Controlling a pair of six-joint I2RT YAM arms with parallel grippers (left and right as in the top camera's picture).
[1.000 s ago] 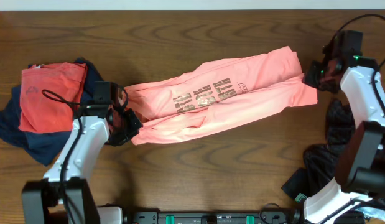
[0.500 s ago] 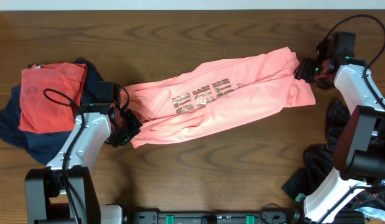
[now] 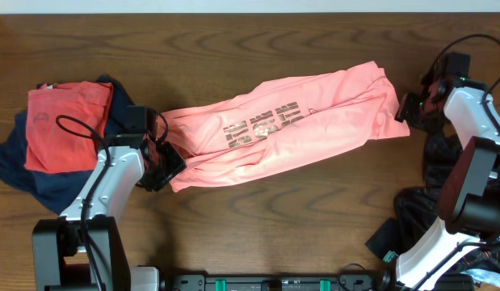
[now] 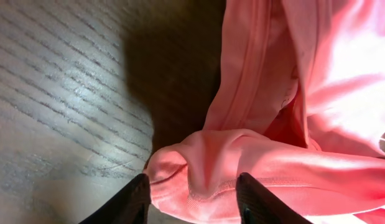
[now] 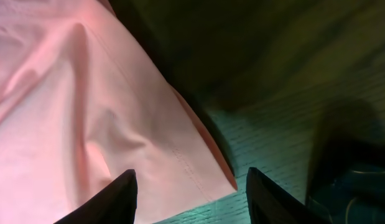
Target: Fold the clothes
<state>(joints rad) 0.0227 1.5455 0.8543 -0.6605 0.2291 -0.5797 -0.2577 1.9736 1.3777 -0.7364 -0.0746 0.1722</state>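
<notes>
I should next grab the far corner at the left end of the folded T-shirt with my left gripper, so the T-shirt's far edge can be folded over toward the near edge.
The clothes, a salmon-pink T-shirt [image 3: 282, 133] with gold lettering, lie folded into a long band slanting across the table. My left gripper [image 3: 169, 166] sits at the band's lower left end. In the left wrist view my left gripper [image 4: 195, 202] is open, its black fingers [image 4: 131, 200] standing on either side of a bunched fold of the shirt [image 4: 254, 168] that rests on the wood. My right gripper [image 3: 409, 107] is at the upper right end. It [image 5: 192, 199] is open above the shirt's hemmed corner [image 5: 117, 124], fingers [image 5: 273, 198] apart.
A red-orange shirt [image 3: 68, 125] lies on a dark navy garment [image 3: 23, 174] at the left edge. A black patterned garment [image 3: 443, 170] is heaped at the right edge, partly under the right arm. Bare dark wood [image 3: 233, 36] runs behind the shirt.
Both grippers have opened and let go of the shirt's ends. The right gripper swung in towards the shirt and back out to the right. The shirt's right end has settled flat.
</notes>
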